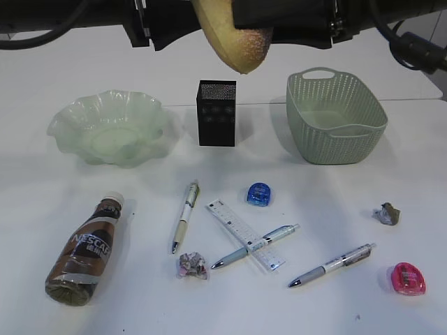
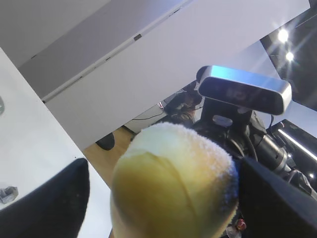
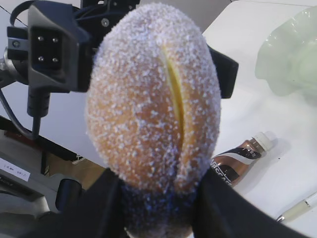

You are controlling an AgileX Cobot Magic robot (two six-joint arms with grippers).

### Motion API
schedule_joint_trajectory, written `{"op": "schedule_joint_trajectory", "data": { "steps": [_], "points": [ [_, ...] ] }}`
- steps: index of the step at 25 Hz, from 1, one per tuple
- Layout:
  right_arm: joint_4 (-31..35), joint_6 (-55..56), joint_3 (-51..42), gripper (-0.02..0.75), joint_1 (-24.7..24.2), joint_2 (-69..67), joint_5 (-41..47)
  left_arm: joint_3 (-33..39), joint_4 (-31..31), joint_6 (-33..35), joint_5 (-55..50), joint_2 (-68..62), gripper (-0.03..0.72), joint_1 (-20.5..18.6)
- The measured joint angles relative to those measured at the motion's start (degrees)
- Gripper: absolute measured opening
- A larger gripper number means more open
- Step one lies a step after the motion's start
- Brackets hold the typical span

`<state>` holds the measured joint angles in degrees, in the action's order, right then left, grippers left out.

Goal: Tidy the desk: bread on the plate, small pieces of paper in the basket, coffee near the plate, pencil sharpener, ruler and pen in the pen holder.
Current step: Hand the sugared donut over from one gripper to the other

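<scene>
The bread (image 1: 234, 42) has to get onto the plate, so the left gripper will next grab it by its uncovered loose end (image 1: 211, 12).
The sugared bread (image 1: 234, 42) hangs high above the table's back, between both arms. My right gripper (image 3: 158, 208) is shut on its lower end (image 3: 153, 99). My left gripper (image 2: 163, 198) is open around the bread (image 2: 173, 183), with a gap at one finger. On the table are the green plate (image 1: 70, 129), black pen holder (image 1: 216, 112), green basket (image 1: 335, 139), a coffee bottle (image 1: 87, 248) lying down, three pens (image 1: 185, 216) (image 1: 255, 246) (image 1: 332, 265), a ruler (image 1: 244, 235), blue (image 1: 258, 194) and pink (image 1: 408, 278) sharpeners, and paper pieces (image 1: 191, 265) (image 1: 386, 213).
The right wrist view shows the plate (image 3: 292, 54) and the coffee bottle (image 3: 242, 156) below the bread. Both arms (image 1: 160, 21) (image 1: 300, 21) span the top of the exterior view, above the back table edge.
</scene>
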<state>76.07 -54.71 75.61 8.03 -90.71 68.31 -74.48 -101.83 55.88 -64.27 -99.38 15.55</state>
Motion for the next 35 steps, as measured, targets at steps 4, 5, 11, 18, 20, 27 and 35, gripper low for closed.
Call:
{"op": "schedule_joint_trajectory", "data": {
  "steps": [4, 5, 11, 18, 20, 27, 35],
  "points": [
    [0.0, 0.0, 0.0, 0.290, 0.0, 0.0, 0.2, 0.0, 0.0, -0.6, -0.1, 0.0, 0.686, 0.2],
    [0.0, 0.0, 0.0, 0.290, 0.0, 0.0, 0.2, 0.0, 0.0, -0.6, -0.1, 0.0, 0.686, 0.2],
    [0.0, 0.0, 0.0, 0.290, 0.0, 0.0, 0.2, 0.0, 0.1, -0.6, -0.1, 0.0, 0.686, 0.2],
    [0.0, 0.0, 0.0, 0.290, 0.0, 0.0, 0.2, 0.0, 0.1, -0.6, 0.6, 0.0, 0.683, 0.2],
    [0.0, 0.0, 0.0, 0.290, 0.0, 0.0, 0.2, 0.0, 0.1, -0.6, 0.8, 0.0, 0.663, 0.2],
    [-0.2, 0.1, 0.0, 0.290, 0.0, 0.0, -0.2, 0.0, 0.0, -0.6, 0.8, 0.0, 0.462, 0.2],
    [-0.2, 0.2, 0.0, 0.290, 0.0, 0.0, -0.2, 0.0, 0.0, -0.7, 0.8, 0.0, 0.265, 0.2]
  ]
}}
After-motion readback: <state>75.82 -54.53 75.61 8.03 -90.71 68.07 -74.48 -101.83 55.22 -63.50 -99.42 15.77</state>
